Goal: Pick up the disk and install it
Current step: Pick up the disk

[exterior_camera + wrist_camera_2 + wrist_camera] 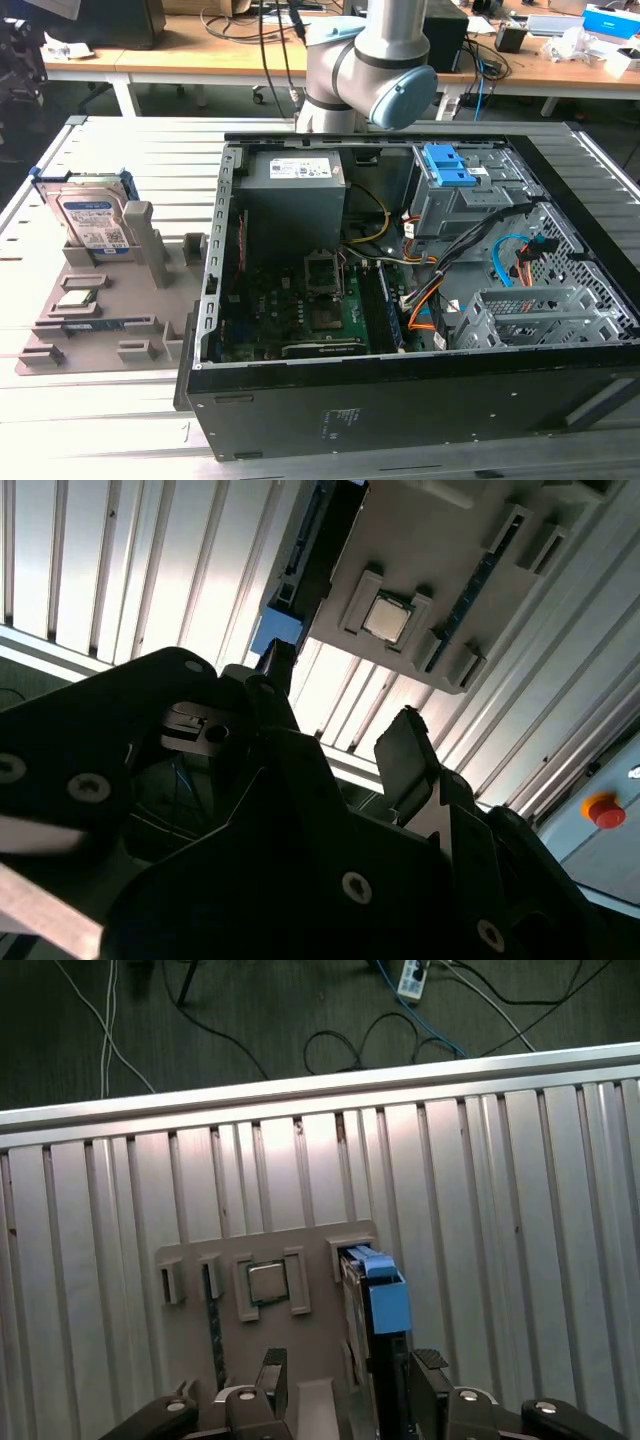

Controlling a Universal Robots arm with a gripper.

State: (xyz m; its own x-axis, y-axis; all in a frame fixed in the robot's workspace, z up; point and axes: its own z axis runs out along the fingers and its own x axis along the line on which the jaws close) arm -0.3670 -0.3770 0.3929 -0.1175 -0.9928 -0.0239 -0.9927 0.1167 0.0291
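The holder's slot (80, 257) hugs the disk's lower end. The gripper picks up the disk by its upper edge (86, 178) next, where both sides of the disk stand clear.
The disk (92, 222), silver with a white-and-blue label and a blue carrier bracket, stands on edge in a slot of the grey holder tray (110, 310) at the exterior view's left. In the first wrist view the disk (385, 1305) appears edge-on, blue bracket end up, well below my gripper (350, 1385). One dark fingertip (270, 1375) shows on each side of it, far apart. In the second wrist view the gripper (340, 710) is open, and the disk (305, 570) stands beyond it on the tray (440, 540).
An open computer case (400, 260) lies at the exterior view's right, with a blue latch piece (447, 165) and a metal drive cage (530, 315) inside. A small silver processor chip (267, 1282) sits in the tray. The ribbed metal table (480, 1190) ends at an edge, with cables on the floor beyond.
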